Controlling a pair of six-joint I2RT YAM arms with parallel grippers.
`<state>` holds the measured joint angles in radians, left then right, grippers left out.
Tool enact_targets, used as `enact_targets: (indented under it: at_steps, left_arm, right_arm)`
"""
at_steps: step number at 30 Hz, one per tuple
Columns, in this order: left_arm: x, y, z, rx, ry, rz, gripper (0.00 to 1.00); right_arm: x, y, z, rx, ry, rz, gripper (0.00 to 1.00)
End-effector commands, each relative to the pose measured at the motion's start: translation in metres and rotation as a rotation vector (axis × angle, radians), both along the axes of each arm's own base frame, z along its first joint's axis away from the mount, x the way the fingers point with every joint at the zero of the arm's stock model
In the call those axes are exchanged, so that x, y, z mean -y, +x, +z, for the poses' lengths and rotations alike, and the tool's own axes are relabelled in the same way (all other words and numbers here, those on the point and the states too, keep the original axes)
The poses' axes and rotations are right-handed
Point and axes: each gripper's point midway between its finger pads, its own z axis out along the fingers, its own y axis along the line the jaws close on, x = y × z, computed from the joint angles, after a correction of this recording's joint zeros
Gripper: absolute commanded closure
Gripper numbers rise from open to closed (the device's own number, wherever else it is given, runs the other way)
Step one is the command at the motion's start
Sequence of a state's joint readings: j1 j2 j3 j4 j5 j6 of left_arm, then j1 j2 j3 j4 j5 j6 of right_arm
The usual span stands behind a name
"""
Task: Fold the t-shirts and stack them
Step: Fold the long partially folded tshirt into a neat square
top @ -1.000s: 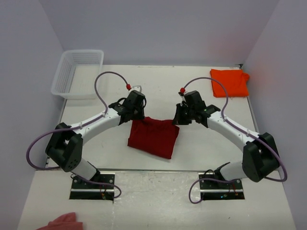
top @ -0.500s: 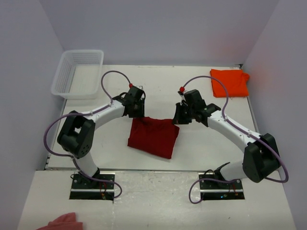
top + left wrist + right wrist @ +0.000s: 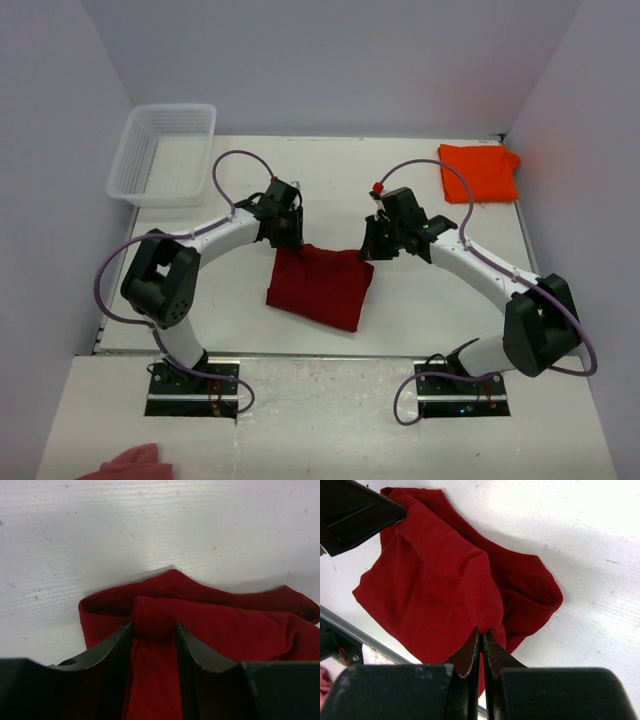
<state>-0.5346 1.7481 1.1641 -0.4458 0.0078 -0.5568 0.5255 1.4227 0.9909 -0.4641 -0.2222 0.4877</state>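
I need my left gripper to grab the raised fold at the crimson t-shirt's far corner next, opposite my right gripper's pinch, to pull the edge straight for folding.
The dark crimson t-shirt [image 3: 320, 288] lies folded at the table's middle, between both arms. My left gripper [image 3: 285, 237] is at its far left corner. In the left wrist view the left gripper [image 3: 154, 627] is open, its fingers either side of a raised fold of the red shirt [image 3: 225, 625]. My right gripper [image 3: 370, 250] is at the far right corner. The right wrist view shows that gripper [image 3: 482, 632] shut on a pinch of the red cloth [image 3: 430, 590]. The orange t-shirt [image 3: 480, 172] lies as a folded rectangle at the far right.
A white mesh basket [image 3: 160, 150] stands at the far left corner of the table. A pale pink cloth scrap [image 3: 130, 464] lies off the table's near edge at bottom left. Side walls close in on both sides.
The left arm's elbow has swung in toward its base, and its gripper has come down with its jaws a little wider. The right arm and the red shirt have barely moved.
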Motion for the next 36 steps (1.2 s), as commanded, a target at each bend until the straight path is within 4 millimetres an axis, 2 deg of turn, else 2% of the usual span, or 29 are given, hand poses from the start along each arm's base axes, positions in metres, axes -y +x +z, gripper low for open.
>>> enact_targets:
  at_steps: [1, 4, 8, 13, 14, 16, 17, 19, 20, 22, 23, 26, 32, 36]
  left_arm:
    - [0.008, 0.004, 0.008, 0.013, -0.060, -0.015, 0.60]
    - [0.014, 0.004, 0.006, 0.003, -0.083, -0.025, 0.65]
    - [0.016, 0.002, 0.010, 0.008, -0.104, -0.023, 1.00]
    - [0.013, -0.004, 0.025, 0.035, -0.129, -0.012, 1.00]
    - [0.012, -0.006, 0.038, 0.062, -0.145, -0.010, 1.00]
    - [0.006, -0.012, 0.045, 0.074, -0.142, 0.002, 1.00]
    - [0.004, -0.014, 0.060, 0.106, -0.156, 0.005, 1.00]
    - [-0.003, -0.021, 0.068, 0.114, -0.150, 0.013, 1.00]
    - [-0.006, -0.025, 0.083, 0.145, -0.168, 0.016, 1.00]
    - [-0.011, -0.033, 0.094, 0.165, -0.174, 0.018, 1.00]
    - [-0.014, -0.037, 0.108, 0.198, -0.191, 0.019, 1.00]
    - [-0.024, -0.048, 0.127, 0.223, -0.193, 0.031, 1.00]
    - [-0.039, -0.069, 0.151, 0.268, -0.221, 0.057, 1.00]
    - [-0.048, -0.080, 0.156, 0.274, -0.212, 0.074, 1.00]
  right_arm:
    - [-0.007, 0.009, 0.014, 0.048, 0.012, 0.017, 1.00]
    - [-0.004, 0.010, 0.014, 0.053, 0.003, 0.009, 1.00]
    - [-0.004, 0.011, 0.013, 0.051, -0.006, 0.007, 1.00]
    - [-0.002, 0.017, 0.009, 0.049, -0.030, -0.008, 1.00]
    - [-0.002, 0.018, 0.008, 0.048, -0.034, -0.009, 1.00]
    - [-0.001, 0.021, 0.008, 0.054, -0.045, -0.018, 1.00]
    - [-0.001, 0.023, 0.010, 0.057, -0.050, -0.021, 1.00]
    - [0.000, 0.023, 0.011, 0.056, -0.054, -0.021, 1.00]
    - [0.001, 0.024, 0.013, 0.061, -0.054, -0.025, 1.00]
    - [0.001, 0.022, 0.019, 0.075, -0.050, -0.021, 1.00]
    - [0.001, 0.022, 0.023, 0.083, -0.049, -0.021, 1.00]
    - [0.004, 0.014, 0.034, 0.097, -0.051, -0.010, 1.00]
    - [0.005, -0.001, 0.058, 0.146, -0.036, 0.006, 1.00]
    - [0.008, -0.008, 0.070, 0.162, -0.033, 0.001, 1.00]
